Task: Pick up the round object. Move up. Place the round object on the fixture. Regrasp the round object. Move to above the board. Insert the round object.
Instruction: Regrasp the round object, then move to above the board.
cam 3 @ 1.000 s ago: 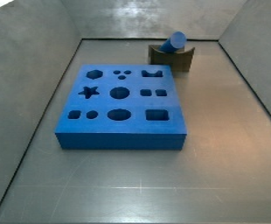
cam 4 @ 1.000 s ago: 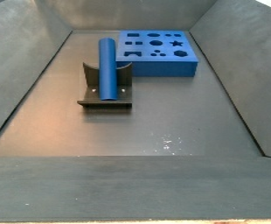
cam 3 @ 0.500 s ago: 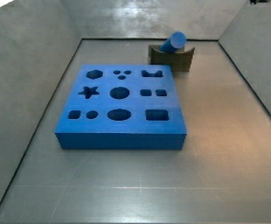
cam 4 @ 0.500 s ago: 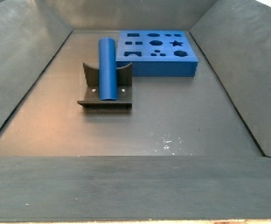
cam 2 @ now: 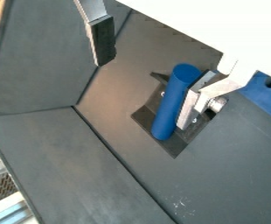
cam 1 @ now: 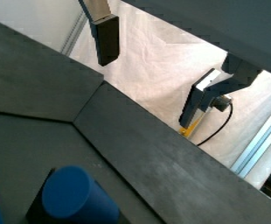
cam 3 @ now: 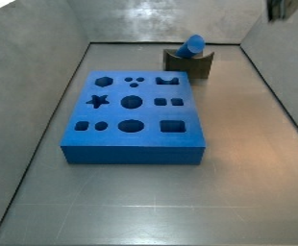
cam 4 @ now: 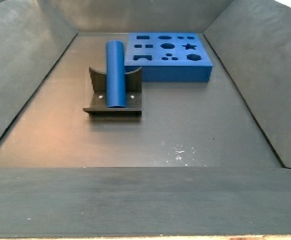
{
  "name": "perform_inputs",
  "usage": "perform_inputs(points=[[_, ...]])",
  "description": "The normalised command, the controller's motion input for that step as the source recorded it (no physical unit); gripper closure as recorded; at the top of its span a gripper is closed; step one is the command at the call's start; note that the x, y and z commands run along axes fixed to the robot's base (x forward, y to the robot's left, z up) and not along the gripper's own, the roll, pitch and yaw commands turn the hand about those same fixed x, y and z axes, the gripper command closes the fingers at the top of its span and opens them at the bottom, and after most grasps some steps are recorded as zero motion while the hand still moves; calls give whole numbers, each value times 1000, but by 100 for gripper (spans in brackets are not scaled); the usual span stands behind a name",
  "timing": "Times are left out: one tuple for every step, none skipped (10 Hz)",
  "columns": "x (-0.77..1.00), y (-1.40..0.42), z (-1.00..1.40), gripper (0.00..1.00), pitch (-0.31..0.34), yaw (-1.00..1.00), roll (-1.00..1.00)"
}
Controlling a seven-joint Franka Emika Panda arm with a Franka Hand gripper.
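Observation:
I need to grab the cylinder by its upper end next with my gripper. That end sticks up, and the cylinder's lower part lies down in the dark fixture (cam 3: 190, 64).
The round object, a long blue cylinder (cam 4: 115, 67), lies tilted in the dark fixture (cam 4: 112, 105), its upper end (cam 3: 193, 43) sticking up over the fixture (cam 3: 190, 64) at the back of the bin. The blue board (cam 3: 133, 113) with its cut-out holes lies flat beside the fixture; it is also visible as the board (cam 4: 170, 54). My gripper (cam 2: 149, 70) hangs open high above the cylinder (cam 2: 173, 101), nothing between its fingers (cam 2: 100, 39). In a wrist view the gripper (cam 1: 152, 68) shows the cylinder's round end (cam 1: 73, 197) far below. A dark part of the gripper (cam 3: 283, 8) shows in the top corner.
Grey sloping walls (cam 4: 22, 84) enclose the dark floor (cam 4: 174, 131). Beyond the bin wall (cam 1: 33, 70), a wrist view shows white sheeting (cam 1: 162, 52) and a black cable (cam 1: 187, 131). A corner of the board (cam 2: 267, 87) shows past the fixture (cam 2: 173, 136).
The gripper has come down into the top right corner of a side view, where nothing showed a second ago. The cylinder, fixture and board have not moved.

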Motion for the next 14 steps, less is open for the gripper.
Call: perform_inputs(points=[[50,34,-1000,0,-73,87,158],[59,30,-1000,0,-89,59,108],[68,29,-1000,0,-97,40,84],[73,29,-1000,0,-93,19,73],[79,24,-1000,0,-88,3,67],[88,20,-1000,0,-76,-13,69],[89,16,-911,0,-61,-21,67],[86,11,-799,0,-52,-22,66],[77,3,-528,0,-22,-21,65],[74,2,-422,0,-8,-19,66],[76,-3,-219,0,10,-4,71],[0,0,0,100,0,0,0],[168,230,1000,100,-55,-25,-214],[166,229,1000,100,-50,-36,-216]])
